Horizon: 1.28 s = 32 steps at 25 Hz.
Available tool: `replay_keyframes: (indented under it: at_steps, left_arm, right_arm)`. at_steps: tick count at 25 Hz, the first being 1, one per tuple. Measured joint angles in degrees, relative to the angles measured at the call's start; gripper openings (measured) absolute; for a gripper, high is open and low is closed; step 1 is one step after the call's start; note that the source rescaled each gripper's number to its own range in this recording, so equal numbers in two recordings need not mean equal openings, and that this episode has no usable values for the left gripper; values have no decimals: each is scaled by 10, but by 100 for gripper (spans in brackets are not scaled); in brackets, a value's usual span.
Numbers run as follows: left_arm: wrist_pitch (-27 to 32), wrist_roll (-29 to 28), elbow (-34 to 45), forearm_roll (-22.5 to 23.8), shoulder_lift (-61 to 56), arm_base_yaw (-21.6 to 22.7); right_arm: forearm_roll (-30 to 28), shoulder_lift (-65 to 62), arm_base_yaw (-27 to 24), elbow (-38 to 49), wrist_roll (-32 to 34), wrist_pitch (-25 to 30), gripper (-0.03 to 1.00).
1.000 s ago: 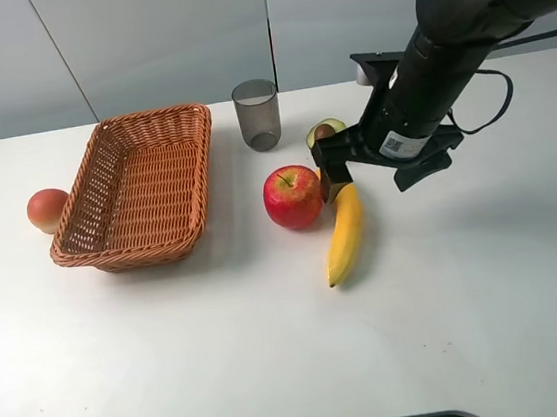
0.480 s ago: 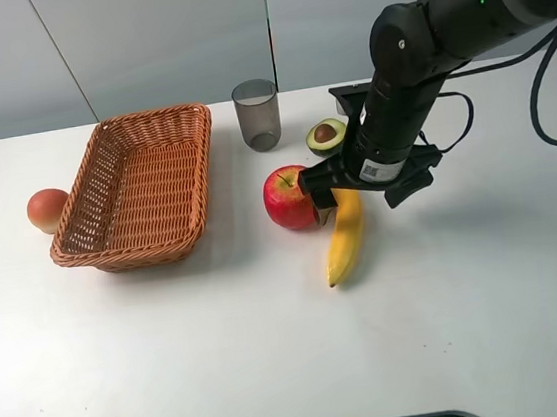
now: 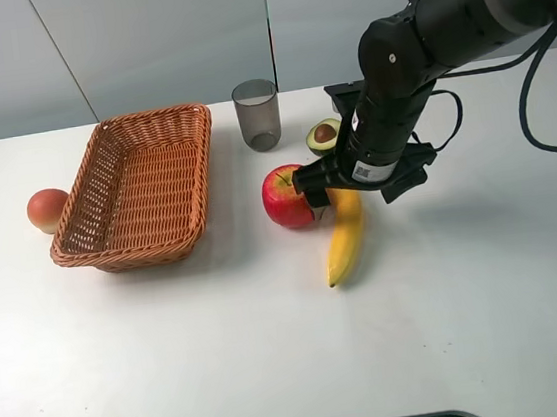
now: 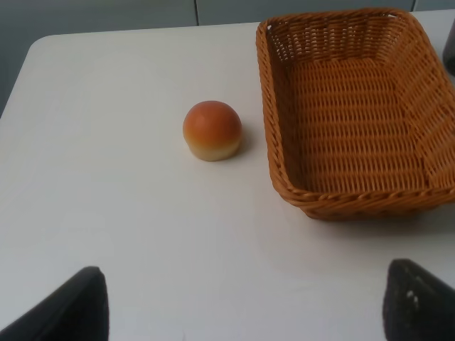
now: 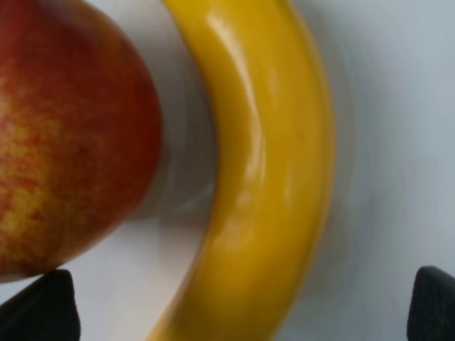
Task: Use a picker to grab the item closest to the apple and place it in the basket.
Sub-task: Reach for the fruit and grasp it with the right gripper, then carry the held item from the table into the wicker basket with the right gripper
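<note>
The item closest to the apple is the banana, and I need to basket (image 3: 135, 185) it. I should grab the banana by its curved middle (image 3: 347, 209) with my right gripper.
A red apple (image 3: 288, 196) sits mid-table with a yellow banana (image 3: 345, 233) right beside it, its upper end almost touching the apple. My right gripper (image 3: 331, 195) is low over that upper end, open. In the right wrist view the banana (image 5: 274, 170) fills the space between the wide-apart fingertips (image 5: 35, 305), with the apple (image 5: 67, 135) at one side. The wicker basket (image 3: 135, 185) stands empty at the left. My left gripper (image 4: 245, 316) is open, holds nothing and hovers near the basket (image 4: 355, 121).
A halved avocado (image 3: 326, 135) lies just behind the banana and a grey cup (image 3: 257, 114) stands behind the apple. A peach-coloured fruit (image 3: 47, 209) rests left of the basket, also seen as the peach-coloured fruit (image 4: 212, 130) in the left wrist view.
My right arm has swung left and come down, bringing its open gripper over the banana's upper end next to the apple. The fruit and basket stay put.
</note>
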Motion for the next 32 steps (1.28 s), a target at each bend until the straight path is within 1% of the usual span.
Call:
replay_keyframes:
  at_steps: [9,18,19,20,22,23,24,25,32]
  left_arm:
    - [0,0,0,0,0,0]
    - [0,0,0,0,0,0]
    - [0,0,0,0,0,0]
    - [0,0,0,0,0,0]
    - [0,0,0,0,0,0]
    - [0,0,0,0,0,0]
    - [0,0,0,0,0,0]
    - [0,0,0,0,0,0]
    - [0,0,0,0,0,0]
  right_arm:
    - [-2,38,2,-1,9,-5,100]
    - [-7,51,2,4,21,-18,100]
    - [-7,51,2,5,22,-18,98]
    - [-7,52,2,6,22,-18,91]
    - [-14,53,2,6,24,-17,61]
    - [-15,55,2,6,28,-17,35]
    - [-15,55,2,6,32,-16,5]
    - [-16,55,2,6,36,-18,0]
    - [-16,55,2,6,56,-19,0]
